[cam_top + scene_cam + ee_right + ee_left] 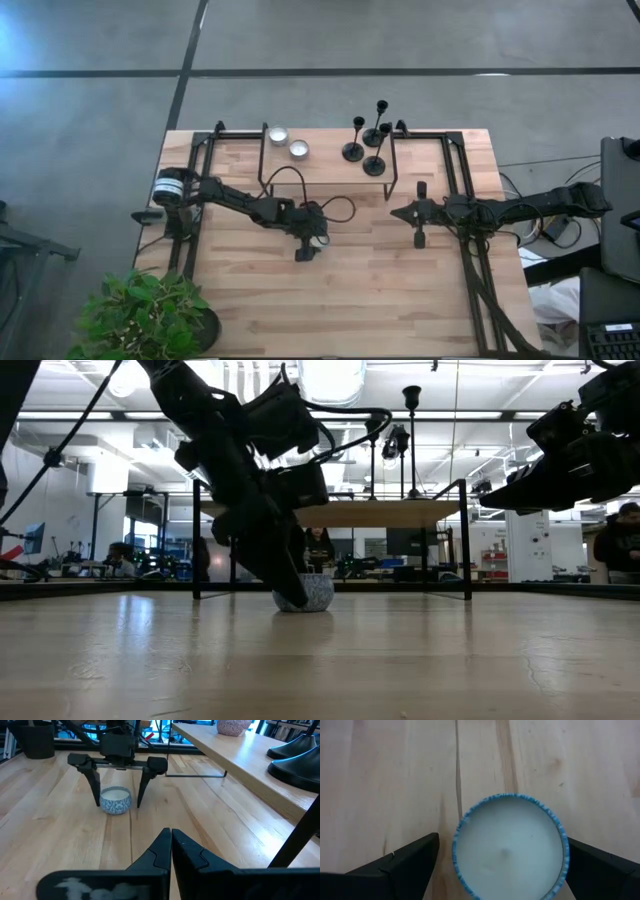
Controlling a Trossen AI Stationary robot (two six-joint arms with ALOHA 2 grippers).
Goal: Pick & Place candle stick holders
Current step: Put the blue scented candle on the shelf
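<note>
My left gripper should next take hold of the candle tin (510, 850) by its blue-patterned side (455, 851). Then it can set the tin beside the tea lights on the shelf.
Three black candlestick holders (353, 150) (377, 133) (376, 163) stand on their round bases on a raised wooden shelf (325, 160) at the table's far side; two bases show in the right wrist view (295, 770). No gripper is near them. My left gripper (502, 850) is open, pointing down at mid-table (308, 243), its fingers on either side of a small blue-patterned candle tin (510, 850) that stands on the table (116, 801). My right gripper (171, 837) is shut and empty, above the table right of centre (396, 212). My left gripper comes at the candle tin from above, one finger on each side of it. One finger (590, 860) stands right at the tin's rim (565, 845); I cannot tell whether it touches. The other finger (420, 855) is apart from the tin.
Two candles in patterned tins (277, 133) (298, 149) sit on the shelf left of the holders. Black frame bars (388, 170) hold the shelf. A potted plant (145, 310) stands at the near left corner. Bare wood (380, 300) lies toward the near edge.
</note>
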